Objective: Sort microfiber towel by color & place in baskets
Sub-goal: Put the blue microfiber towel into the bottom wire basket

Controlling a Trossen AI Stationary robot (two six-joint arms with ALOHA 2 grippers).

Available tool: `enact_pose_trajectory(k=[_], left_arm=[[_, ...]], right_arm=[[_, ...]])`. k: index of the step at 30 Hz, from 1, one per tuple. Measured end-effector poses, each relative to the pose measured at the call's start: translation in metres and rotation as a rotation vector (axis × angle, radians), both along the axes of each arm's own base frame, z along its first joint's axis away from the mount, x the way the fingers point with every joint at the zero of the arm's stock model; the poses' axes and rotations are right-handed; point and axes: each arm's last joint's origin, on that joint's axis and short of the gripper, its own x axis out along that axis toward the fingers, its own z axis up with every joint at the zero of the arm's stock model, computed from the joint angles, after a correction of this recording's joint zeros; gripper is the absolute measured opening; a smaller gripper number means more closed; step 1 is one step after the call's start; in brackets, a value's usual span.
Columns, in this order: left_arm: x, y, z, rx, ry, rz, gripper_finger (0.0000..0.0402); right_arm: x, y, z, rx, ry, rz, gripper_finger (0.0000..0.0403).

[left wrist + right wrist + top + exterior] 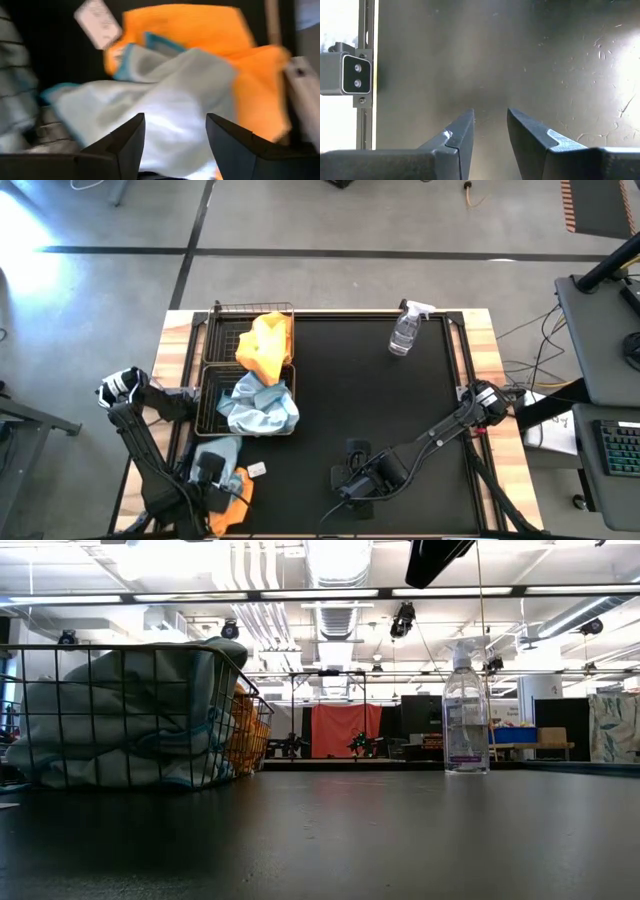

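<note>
The pale blue-grey towel is to be sorted into the near basket, so I will grab the towel by its crumpled middle [172, 112] with my left gripper next.
Two black wire baskets stand at the table's left. The far basket [222, 315] holds an orange-yellow towel [265, 345]; the near basket [205, 395] holds pale blue-grey towels [258, 405]. At the near left corner a pale blue-grey towel [165, 95] lies partly over an orange-yellow one [200, 30]. My left gripper [175, 125] points down over the pale towel [220, 450], open, its fingers apart above the cloth. My right gripper [490, 117] hangs open over bare table near the front middle [345, 488].
A clear spray bottle [405, 332] stands upright at the far right of the black mat. A small white tag [256, 469] lies beside the loose towels. In the low view the near basket [120, 715] fills the left side and the bottle [465, 715] stands farther off.
</note>
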Motion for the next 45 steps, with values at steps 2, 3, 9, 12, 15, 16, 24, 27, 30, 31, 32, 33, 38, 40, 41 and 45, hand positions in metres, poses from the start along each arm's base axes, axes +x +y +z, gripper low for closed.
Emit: enact_pose_trajectory(k=[2,3,9,12,15,16,24,27,30,31,32,33,38,40,41,45], left_arm=[[0.001,-0.004,0.000,-0.054,0.016,0.019,0.0194],[0.001,-0.005,0.000,-0.072,0.018,0.024,0.0194],[0.001,-0.004,-0.005,-0.049,-0.011,0.024,0.0194],[0.000,-0.001,-0.015,-0.040,0.003,0.034,0.0194],[-0.002,0.000,-0.029,-0.067,0.034,0.038,0.0194],[-0.003,0.000,-0.032,-0.078,0.038,0.037,0.0194],[-0.006,0.007,-0.058,-0.082,0.038,0.031,0.0194],[-0.008,0.010,-0.063,-0.069,0.046,0.031,0.0194],[-0.008,0.010,-0.063,-0.068,0.047,0.031,0.0194],[-0.008,0.010,-0.063,-0.069,0.047,0.031,0.0194],[-0.008,0.010,-0.062,-0.070,0.047,0.030,0.0192],[-0.008,0.009,-0.061,-0.075,0.049,0.023,0.0189],[-0.006,0.004,-0.053,-0.120,0.077,-0.027,0.0131],[-0.005,0.002,-0.051,-0.126,0.073,-0.043,0.0096],[-0.005,0.002,-0.050,-0.125,0.074,-0.050,0.0078],[-0.005,0.002,-0.048,-0.123,0.075,-0.066,0.0013]], right_arm=[[0.000,0.000,0.000,0.004,0.000,-0.009,0.0111],[0.000,0.000,0.000,0.004,0.000,-0.010,0.0111],[0.000,0.000,0.000,0.004,0.000,-0.010,0.0112],[0.000,0.000,0.000,0.004,0.000,-0.010,0.0111],[0.000,0.000,0.000,0.004,0.000,-0.009,0.0111],[0.000,0.000,0.000,0.004,0.000,-0.009,0.0111],[0.000,0.000,0.000,0.003,0.000,-0.008,0.0112],[0.000,0.000,0.000,0.002,0.000,-0.005,0.0111],[0.000,0.000,0.000,0.002,0.000,-0.004,0.0112],[0.000,0.000,0.000,0.002,-0.001,-0.004,0.0111],[0.000,0.000,0.000,0.002,-0.001,-0.003,0.0112],[0.000,0.000,0.000,0.001,-0.001,-0.003,0.0111],[0.000,0.000,0.000,0.002,-0.004,-0.002,0.0112],[0.000,0.000,0.000,0.002,-0.004,-0.002,0.0112],[0.000,0.000,0.000,0.002,-0.004,-0.002,0.0112],[0.000,0.000,0.000,0.002,-0.005,-0.002,0.0111]])
